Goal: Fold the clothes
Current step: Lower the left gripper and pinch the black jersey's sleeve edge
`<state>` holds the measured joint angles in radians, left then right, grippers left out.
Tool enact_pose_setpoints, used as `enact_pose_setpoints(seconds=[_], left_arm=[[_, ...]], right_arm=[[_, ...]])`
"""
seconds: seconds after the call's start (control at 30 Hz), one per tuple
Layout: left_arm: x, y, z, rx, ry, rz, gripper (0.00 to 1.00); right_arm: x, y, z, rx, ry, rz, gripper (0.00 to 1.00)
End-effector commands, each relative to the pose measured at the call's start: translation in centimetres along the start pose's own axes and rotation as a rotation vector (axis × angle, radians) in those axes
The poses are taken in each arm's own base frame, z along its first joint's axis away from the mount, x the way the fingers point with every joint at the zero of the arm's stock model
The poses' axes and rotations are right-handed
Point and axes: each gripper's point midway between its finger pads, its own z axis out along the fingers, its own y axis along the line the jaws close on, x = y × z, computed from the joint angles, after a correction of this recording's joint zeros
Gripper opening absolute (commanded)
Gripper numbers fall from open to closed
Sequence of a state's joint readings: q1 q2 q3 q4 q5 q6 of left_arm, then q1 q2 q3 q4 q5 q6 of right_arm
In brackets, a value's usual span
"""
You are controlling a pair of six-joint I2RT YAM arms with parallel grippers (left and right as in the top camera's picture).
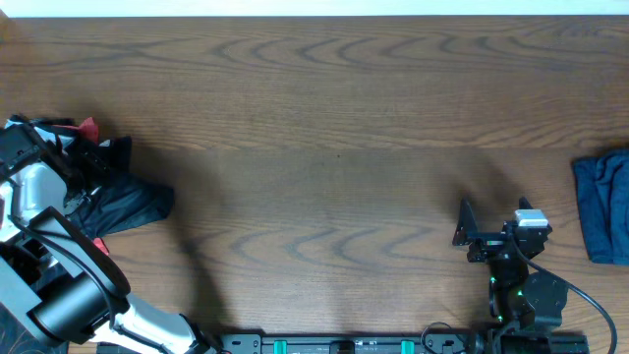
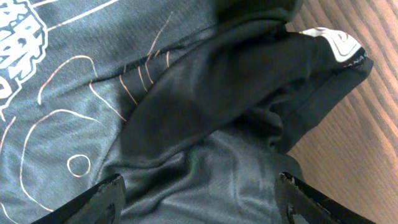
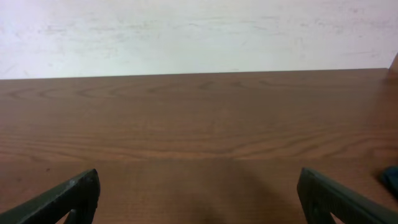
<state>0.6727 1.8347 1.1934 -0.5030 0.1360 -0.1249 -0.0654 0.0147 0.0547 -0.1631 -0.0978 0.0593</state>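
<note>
I should next grab the jersey [image 2: 205, 106] with my left gripper by the crumpled black fold at its sleeve edge, so its body trails out across the table for folding.
The clothes [image 1: 133, 202], a black jersey with thin orange lines and white lettering, lie bunched at the table's left edge. In the left wrist view the jersey [image 2: 205, 106] fills the frame in crumpled folds, with a pale collar patch [image 2: 339, 43] at the upper right. My left gripper [image 2: 199, 193] hangs close over the cloth, jaws wide apart with a fold lying between the fingertips [image 2: 115, 190]. My right gripper [image 1: 462, 224] stands open over bare wood at the front right, far from the jersey, and nothing lies between its fingers [image 3: 84, 190] in the right wrist view.
A folded blue cloth [image 1: 604, 202] lies at the table's right edge, and a sliver of blue cloth [image 3: 393, 177] shows in the right wrist view. A small red piece [image 1: 88, 126] pokes out behind the jersey. A pale wall [image 3: 199, 31] rises beyond the far edge.
</note>
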Motion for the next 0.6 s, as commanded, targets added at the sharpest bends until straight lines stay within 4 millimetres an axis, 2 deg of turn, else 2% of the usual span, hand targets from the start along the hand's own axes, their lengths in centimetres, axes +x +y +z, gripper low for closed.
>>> enact_pose_setpoints(seconds=[0.0, 0.1, 0.4, 0.57], left_arm=[[-0.9, 0.1, 0.0, 0.012, -0.014, 0.026, 0.79], [-0.8, 0.6, 0.2, 0.007, -0.007, 0.016, 0.91], [-0.7, 2.2, 0.4, -0.007, 0.009, -0.021, 0.91], [-0.4, 1.8, 0.6, 0.030, 0.018, 0.001, 0.92]], right_arm=[[0.1, -0.1, 0.0, 0.003, -0.002, -0.012, 0.99], [0.1, -0.1, 0.0, 0.003, -0.002, -0.012, 0.99], [0.1, -0.1, 0.0, 0.003, -0.002, -0.012, 0.99], [0.1, -0.1, 0.0, 0.003, -0.002, -0.012, 0.99]])
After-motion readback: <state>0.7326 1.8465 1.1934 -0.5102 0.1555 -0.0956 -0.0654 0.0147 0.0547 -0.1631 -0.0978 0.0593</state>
